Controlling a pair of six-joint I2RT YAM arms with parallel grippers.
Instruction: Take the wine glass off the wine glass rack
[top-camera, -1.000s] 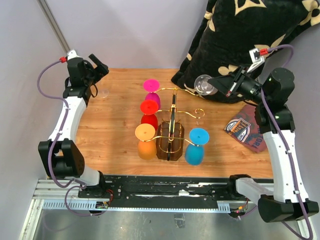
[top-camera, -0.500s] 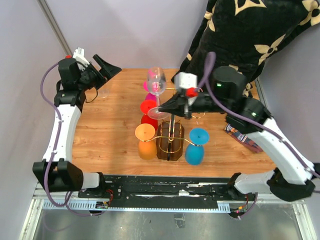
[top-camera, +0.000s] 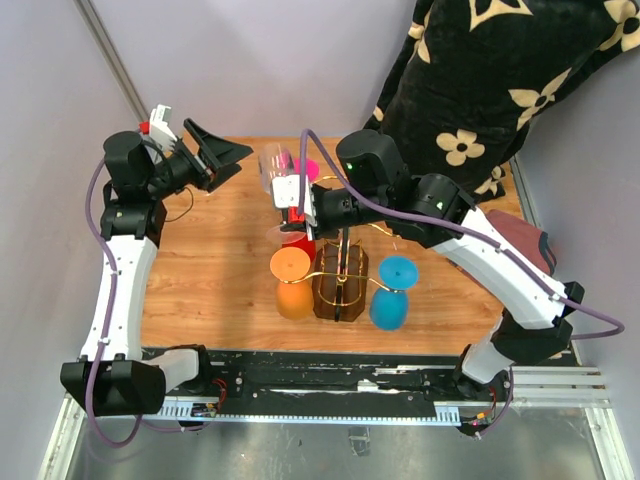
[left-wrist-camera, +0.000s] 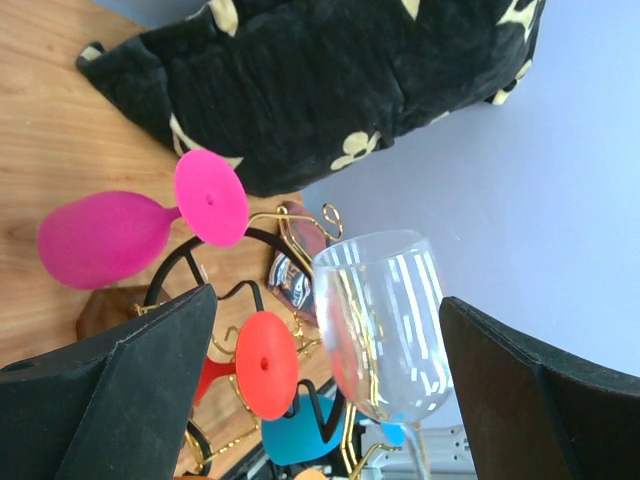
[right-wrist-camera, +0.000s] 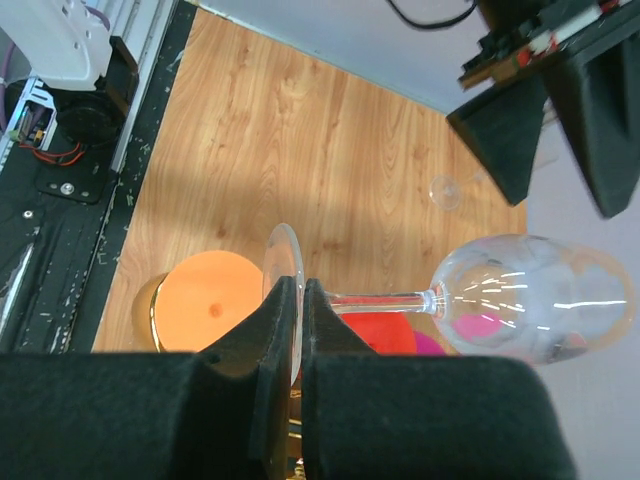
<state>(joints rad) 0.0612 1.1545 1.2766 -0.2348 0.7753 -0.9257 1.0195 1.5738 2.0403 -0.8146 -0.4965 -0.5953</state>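
Note:
The bowl (right-wrist-camera: 520, 295) is past my open fingers, so they would miss it if I closed now. My left gripper needs to move about 4 cm back toward my base and about 3 cm to the right first and then close on the bowl.
My right gripper (top-camera: 294, 222) is shut on the round foot of a clear wine glass (top-camera: 273, 166) and holds it in the air over the rack's left side. In the right wrist view the gripper (right-wrist-camera: 302, 290) pinches the foot, with the stem and bowl (right-wrist-camera: 520, 295) lying sideways. My left gripper (top-camera: 228, 158) is open at the back left, its tips close to the bowl. In the left wrist view the bowl (left-wrist-camera: 385, 320) shows past the open fingers (left-wrist-camera: 120, 390), untouched. The gold wire rack (top-camera: 345, 250) stands on its dark brown base at mid table.
Upside-down coloured glasses hang on the rack: pink (top-camera: 305, 170), red (top-camera: 300, 240), orange (top-camera: 291, 265) and blue (top-camera: 398, 272). A black flowered cushion (top-camera: 480, 80) fills the back right. A small printed bag (top-camera: 525, 232) lies under the right arm.
My right arm has swung left from the back right, carrying the clear glass over the rack toward the left gripper. My left gripper has lifted and turned toward the glass.

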